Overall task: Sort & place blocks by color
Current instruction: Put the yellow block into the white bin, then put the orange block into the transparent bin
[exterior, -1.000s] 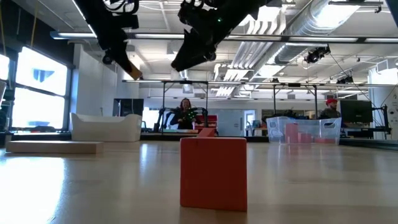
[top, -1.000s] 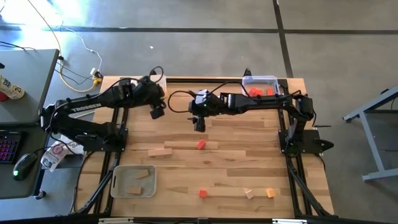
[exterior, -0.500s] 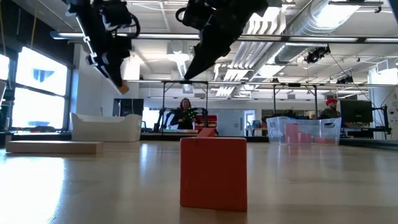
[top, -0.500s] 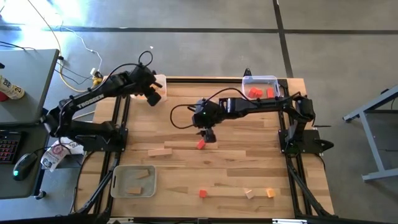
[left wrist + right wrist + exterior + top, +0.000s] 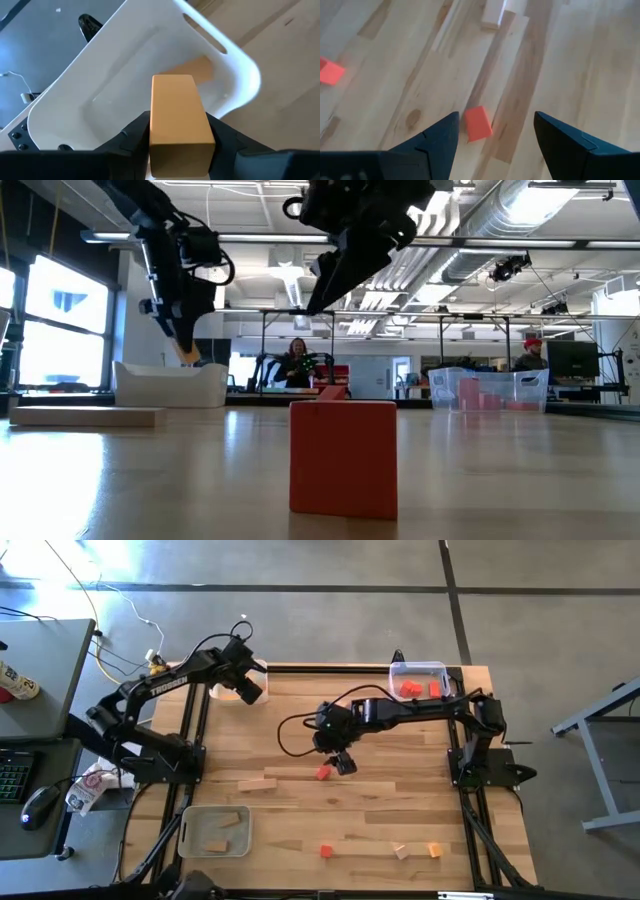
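Note:
The red block's long sides are the part my right gripper should grab next, so it can sort the red block into the tray with the red blocks.
My left gripper (image 5: 250, 692) hangs over the white tray (image 5: 224, 692) at the table's far left corner, shut on an orange bar block (image 5: 180, 115). In the left wrist view the tray (image 5: 240, 70) lies below it with another orange block (image 5: 194, 70) inside. My right gripper (image 5: 343, 762) is open above a red block (image 5: 322, 772) that lies flat on the table. In the right wrist view that block (image 5: 478, 123) shows between the spread fingers, closer to one of them and apart from both. My left gripper pinches the orange bar block between its two fingers (image 5: 137, 132), one on each long side face near the wrist-side end (image 5: 180, 145). The fingers lie along the bar. The bar is lifted clear, above the white tray, and its free end (image 5: 172, 80) sticks out beyond the fingertips.
A tan bar (image 5: 256, 784) lies left of the red block. A tray with tan blocks (image 5: 214, 831) stands near the front left. A red (image 5: 326, 851), a tan (image 5: 400, 852) and an orange block (image 5: 434, 850) sit by the near edge. A tray with red blocks (image 5: 420, 680) is at the far right.
My left gripper has carried the orange bar toward the table's far left corner and down, and now hangs over the white tray. My right gripper has moved toward the near edge and down, and has come over the red block. No block on the table has shifted.

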`<move>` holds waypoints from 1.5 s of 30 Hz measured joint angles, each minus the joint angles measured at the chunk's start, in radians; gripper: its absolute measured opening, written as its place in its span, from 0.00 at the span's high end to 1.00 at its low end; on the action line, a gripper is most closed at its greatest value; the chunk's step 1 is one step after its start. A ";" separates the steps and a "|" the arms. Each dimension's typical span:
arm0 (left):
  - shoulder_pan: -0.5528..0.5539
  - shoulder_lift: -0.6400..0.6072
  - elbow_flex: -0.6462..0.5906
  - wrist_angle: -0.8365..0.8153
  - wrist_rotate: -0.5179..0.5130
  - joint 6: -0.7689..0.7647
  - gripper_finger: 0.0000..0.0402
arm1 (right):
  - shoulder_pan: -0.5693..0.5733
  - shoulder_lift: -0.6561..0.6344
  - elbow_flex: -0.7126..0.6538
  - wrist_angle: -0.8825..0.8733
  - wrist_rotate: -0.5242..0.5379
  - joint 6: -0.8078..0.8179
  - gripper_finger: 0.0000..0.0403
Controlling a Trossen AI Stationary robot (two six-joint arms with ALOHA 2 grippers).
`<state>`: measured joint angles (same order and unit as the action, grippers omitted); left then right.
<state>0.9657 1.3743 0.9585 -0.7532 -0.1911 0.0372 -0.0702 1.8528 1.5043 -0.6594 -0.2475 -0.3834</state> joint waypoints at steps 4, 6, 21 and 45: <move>0.016 0.019 0.000 0.000 0.000 0.000 0.67 | 0.001 0.036 0.000 -0.012 -0.033 -0.036 0.40; 0.020 0.025 0.000 0.000 -0.006 -0.005 0.66 | 0.002 0.058 0.000 -0.015 -0.033 -0.052 0.40; 0.022 0.026 0.000 -0.006 -0.029 -0.008 0.46 | 0.058 0.167 0.000 -0.009 -0.024 -0.171 0.40; -0.097 -0.268 0.001 -0.013 0.206 -0.067 0.46 | 0.069 0.235 0.000 0.030 0.089 -0.172 0.40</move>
<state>0.8690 1.1065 0.9596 -0.7661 0.0147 -0.0301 -0.0010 2.0874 1.5040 -0.6294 -0.1589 -0.5550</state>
